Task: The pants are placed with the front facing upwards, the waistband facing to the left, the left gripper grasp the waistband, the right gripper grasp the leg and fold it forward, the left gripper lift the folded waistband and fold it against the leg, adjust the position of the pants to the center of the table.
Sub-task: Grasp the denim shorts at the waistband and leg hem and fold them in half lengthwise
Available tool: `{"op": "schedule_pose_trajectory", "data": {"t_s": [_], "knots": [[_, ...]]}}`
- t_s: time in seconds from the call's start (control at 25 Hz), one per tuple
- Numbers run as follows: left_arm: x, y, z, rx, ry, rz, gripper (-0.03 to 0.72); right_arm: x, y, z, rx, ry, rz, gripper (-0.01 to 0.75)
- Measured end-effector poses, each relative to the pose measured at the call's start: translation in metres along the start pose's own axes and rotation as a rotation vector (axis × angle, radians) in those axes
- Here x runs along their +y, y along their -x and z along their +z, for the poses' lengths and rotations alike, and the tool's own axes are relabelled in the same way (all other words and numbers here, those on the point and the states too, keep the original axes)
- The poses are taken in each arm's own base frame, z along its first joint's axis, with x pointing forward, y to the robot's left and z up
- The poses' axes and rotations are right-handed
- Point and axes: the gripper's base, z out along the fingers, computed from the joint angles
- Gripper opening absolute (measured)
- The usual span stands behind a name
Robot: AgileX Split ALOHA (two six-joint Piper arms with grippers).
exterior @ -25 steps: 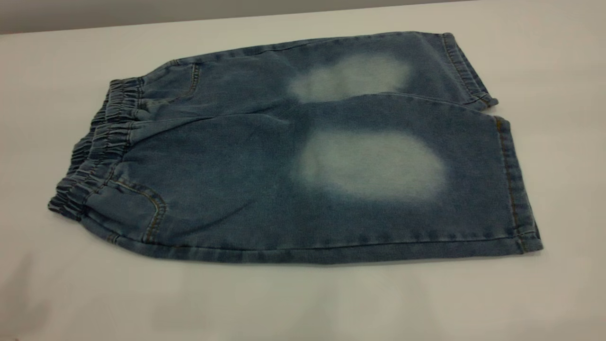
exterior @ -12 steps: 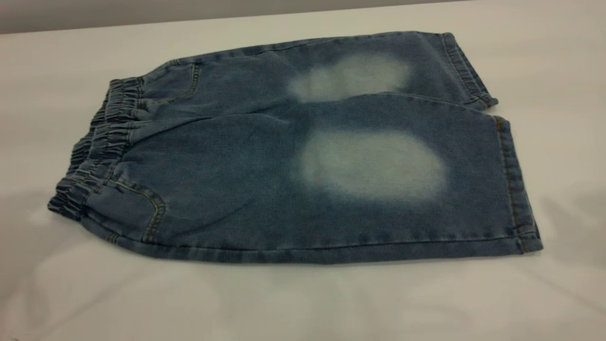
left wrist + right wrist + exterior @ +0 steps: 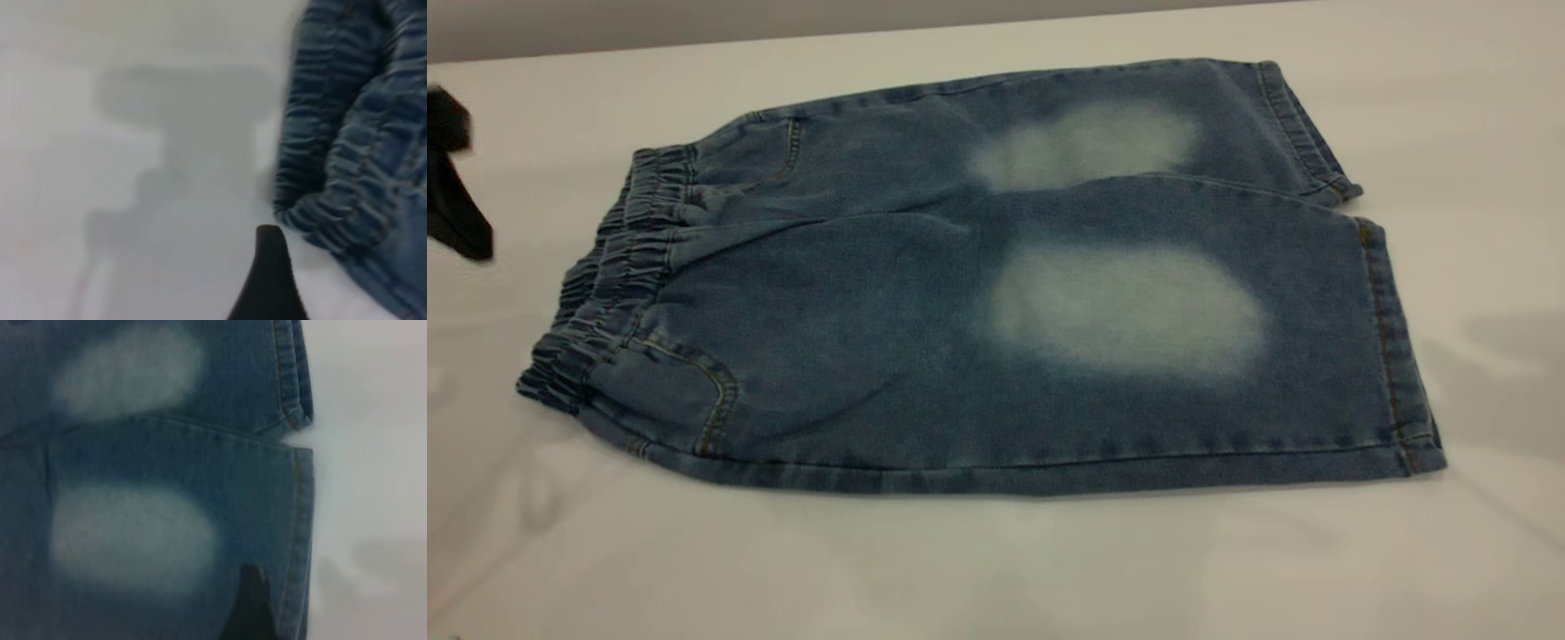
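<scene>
The left gripper grabs the ruched waistband of the pants [image 3: 978, 293] next, to fold them forward over the other leg [image 3: 1078, 139].
The pants [image 3: 978, 293] lie flat and front-up on the table [image 3: 996, 569], blue denim with a pale patch on each thigh. The ruched waistband [image 3: 609, 284] points left and the leg hems [image 3: 1392, 347] point right. My left gripper [image 3: 454, 178] hangs at the far left edge of the exterior view, above the table and clear of the waistband [image 3: 347, 147]; a black part of it [image 3: 270, 283] shows beside the gathered band. My right gripper [image 3: 250, 607] hovers over the near leg [image 3: 167, 540] close to its hem [image 3: 300, 520]; it is outside the exterior view.
Bare white tabletop surrounds the pants on all sides. The table's far edge [image 3: 694, 40] runs along the top of the exterior view. Arm shadows fall on the table at the left and at the right [image 3: 1512, 373].
The left gripper has come into the exterior view at the far left edge. The shadows on the table at both sides have shifted. The pants have not moved.
</scene>
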Motion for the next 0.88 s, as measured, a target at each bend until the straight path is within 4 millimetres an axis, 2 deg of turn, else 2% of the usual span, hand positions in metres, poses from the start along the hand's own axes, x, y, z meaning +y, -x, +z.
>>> {"op": "schedule_pose_trajectory", "data": {"t_s": [0.44,0.68,0.88], "knots": [[0.004,-0.008,0.055,0.073,0.027,0.014,0.509,0.0,0.0,0.001,0.003,-0.001,0.001,0.532],[0.004,-0.009,0.063,0.063,0.027,0.016,0.509,0.0,0.0,0.001,0.003,-0.001,0.001,0.532],[-0.008,-0.008,0.063,0.023,0.007,0.049,0.509,0.0,0.0,0.001,-0.003,-0.001,0.001,0.532]]}}
